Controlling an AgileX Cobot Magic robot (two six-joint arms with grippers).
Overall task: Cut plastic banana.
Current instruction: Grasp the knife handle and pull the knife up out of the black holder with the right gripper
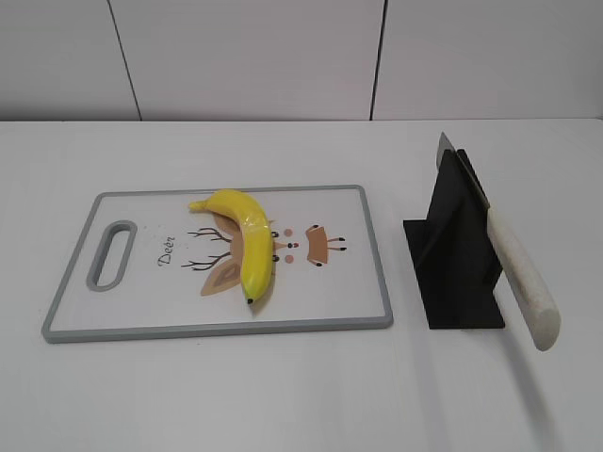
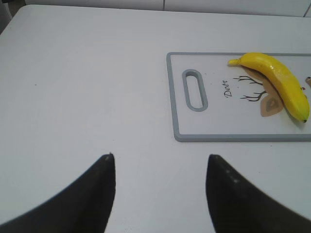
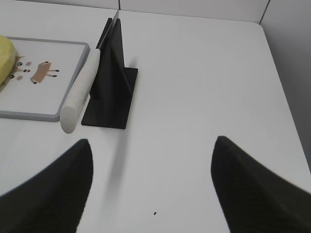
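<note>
I should grab the knife by its cream handle next with my right gripper, to cut the plastic banana.
A yellow plastic banana lies on a white cutting board with a grey rim. The banana and board also show in the left wrist view. A knife with a white handle rests in a black stand to the right of the board. The knife and stand show in the right wrist view. My left gripper is open and empty over bare table, left of the board. My right gripper is open and empty, near of the stand. Neither gripper shows in the exterior view.
The board has a grey handle slot at its left end and a deer drawing under the banana. A white wall stands behind the white table. The table's right edge runs along the right wrist view.
</note>
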